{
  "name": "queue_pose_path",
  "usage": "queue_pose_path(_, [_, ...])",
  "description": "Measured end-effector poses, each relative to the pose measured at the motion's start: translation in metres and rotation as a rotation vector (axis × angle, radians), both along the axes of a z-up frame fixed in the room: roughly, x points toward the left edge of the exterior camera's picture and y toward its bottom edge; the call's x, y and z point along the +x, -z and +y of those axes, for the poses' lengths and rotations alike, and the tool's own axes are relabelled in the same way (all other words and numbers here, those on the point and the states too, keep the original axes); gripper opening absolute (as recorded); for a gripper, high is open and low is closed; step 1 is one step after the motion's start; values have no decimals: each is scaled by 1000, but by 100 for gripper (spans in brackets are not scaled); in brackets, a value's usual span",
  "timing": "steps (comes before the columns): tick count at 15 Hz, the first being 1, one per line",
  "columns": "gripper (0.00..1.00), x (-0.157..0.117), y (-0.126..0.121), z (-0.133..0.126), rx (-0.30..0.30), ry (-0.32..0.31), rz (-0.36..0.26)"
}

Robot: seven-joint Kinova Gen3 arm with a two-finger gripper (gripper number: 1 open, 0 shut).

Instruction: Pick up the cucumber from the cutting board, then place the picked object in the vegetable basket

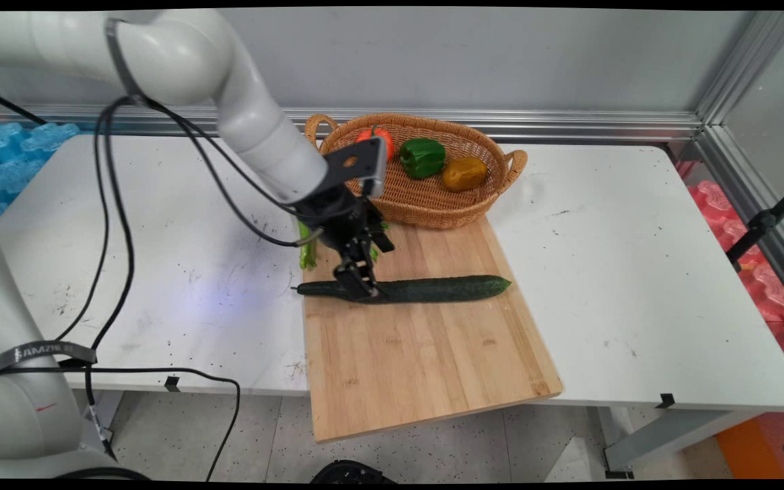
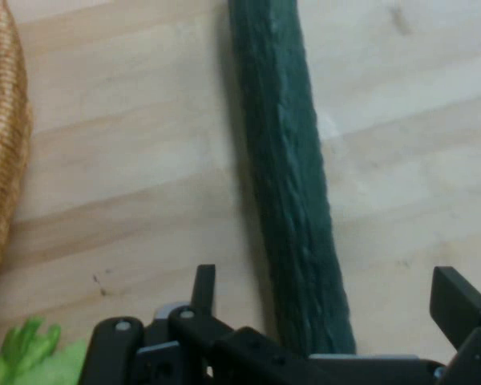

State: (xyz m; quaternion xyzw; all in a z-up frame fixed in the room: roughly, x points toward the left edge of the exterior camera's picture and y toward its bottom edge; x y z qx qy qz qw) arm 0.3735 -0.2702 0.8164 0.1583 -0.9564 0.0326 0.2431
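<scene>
Next, my gripper grabs the long dark green cucumber by its body toward the stem end (image 1: 371, 295) to place it in the vegetable basket.
A long dark green cucumber (image 1: 446, 288) lies across a wooden cutting board (image 1: 426, 354), and in the hand view the cucumber (image 2: 284, 160) runs up the middle over the board (image 2: 128, 160). My gripper (image 1: 363, 289) is down at the cucumber's left part, near its stem end. In the hand view my gripper (image 2: 329, 289) is open. Its fingers (image 2: 203, 282) stand on either side of the cucumber, with a gap on each side. A light green leafy vegetable (image 1: 307, 252) lies at the board's left edge behind the hand, and this leafy vegetable (image 2: 32, 353) shows bottom left in the hand view.
A wicker basket (image 1: 426, 204) stands behind the board with an orange-red vegetable (image 1: 375, 136), a green pepper (image 1: 422, 156) and a yellow-brown pepper (image 1: 465, 173) in it. The basket's rim (image 2: 4, 136) is at the hand view's left edge. The board overhangs the table's near edge. Black cables hang from the arm at the left.
</scene>
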Motion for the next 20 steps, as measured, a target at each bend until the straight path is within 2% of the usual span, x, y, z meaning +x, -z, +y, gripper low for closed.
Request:
queue_pose_path(8, [100, -33, 34, -24, 19, -43, -10])
queue_pose_path(13, [100, -43, 45, -32, 21, -46, -14])
queue_pose_path(14, [0, -44, 46, -33, 21, -45, -15])
queue_pose_path(20, [0, -48, 44, -33, 14, -21, -9])
